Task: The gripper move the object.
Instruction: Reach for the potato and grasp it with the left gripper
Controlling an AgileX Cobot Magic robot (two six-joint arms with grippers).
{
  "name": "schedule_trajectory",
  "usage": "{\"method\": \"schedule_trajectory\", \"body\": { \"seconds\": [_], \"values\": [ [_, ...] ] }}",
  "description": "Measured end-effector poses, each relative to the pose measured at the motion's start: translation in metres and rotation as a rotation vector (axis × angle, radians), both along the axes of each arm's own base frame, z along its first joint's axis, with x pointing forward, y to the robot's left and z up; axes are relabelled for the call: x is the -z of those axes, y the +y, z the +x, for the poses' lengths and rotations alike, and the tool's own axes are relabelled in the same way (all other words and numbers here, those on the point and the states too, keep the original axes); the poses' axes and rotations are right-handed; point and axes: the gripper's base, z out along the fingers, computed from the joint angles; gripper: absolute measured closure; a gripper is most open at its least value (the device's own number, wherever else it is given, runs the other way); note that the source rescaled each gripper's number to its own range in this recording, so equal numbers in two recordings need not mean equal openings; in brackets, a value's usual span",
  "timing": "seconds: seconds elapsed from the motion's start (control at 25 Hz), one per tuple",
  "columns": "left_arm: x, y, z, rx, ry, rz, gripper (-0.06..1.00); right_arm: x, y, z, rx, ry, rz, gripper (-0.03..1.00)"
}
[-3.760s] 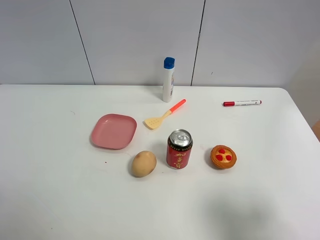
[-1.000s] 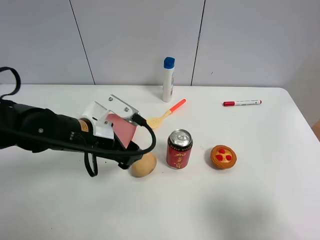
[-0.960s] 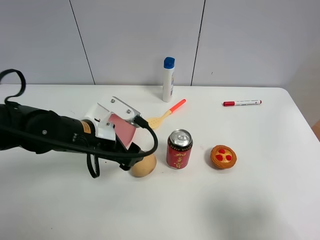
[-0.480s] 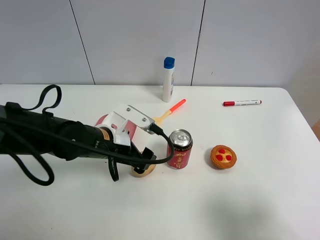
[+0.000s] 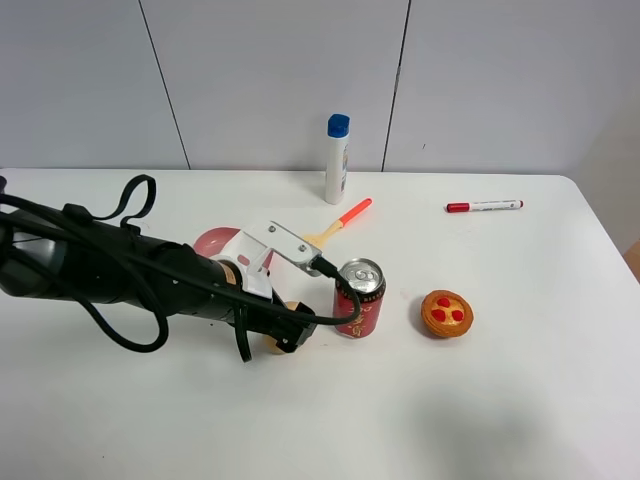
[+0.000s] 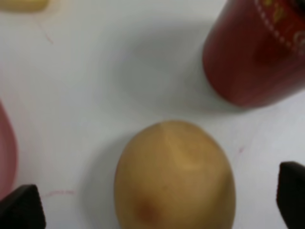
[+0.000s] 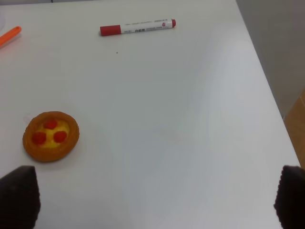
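Note:
I should grab the tan-brown object by its rounded body (image 6: 174, 181) with my left gripper next. Then I can move it onto the pink plate (image 6: 5, 152).
The object, a tan-brown egg-shaped lump (image 5: 274, 346), lies on the white table just left of a red can (image 5: 358, 300). My left arm mostly covers it in the high view. My left gripper (image 5: 286, 330) is low over it. In the left wrist view the lump (image 6: 174, 183) fills the space between my open left gripper (image 6: 156, 200), with one black fingertip (image 6: 21, 209) on each side and a gap to each. My right gripper (image 7: 155, 198) is open and empty above bare table; it does not show in the high view.
A pink plate (image 5: 213, 242) is half hidden behind my left arm. A yellow spatula with an orange handle (image 5: 340, 220), a white bottle with a blue cap (image 5: 338, 160) and a red-capped marker (image 5: 484, 206) lie farther back. An orange tart (image 5: 446, 313) sits right of the can.
My left arm has come in from the left and moved right and down. The open gripper now sits around the lump. The lump and the can have not moved.

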Motion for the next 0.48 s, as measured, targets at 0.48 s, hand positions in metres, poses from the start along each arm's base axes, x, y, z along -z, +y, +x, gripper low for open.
{"method": "schedule_trajectory", "body": {
  "seconds": [0.48],
  "values": [
    [0.008,-0.006,-0.001,0.058,0.123,0.069,-0.04,0.0,0.0,0.0,0.0,0.0,0.0,-0.03]
  ]
}}
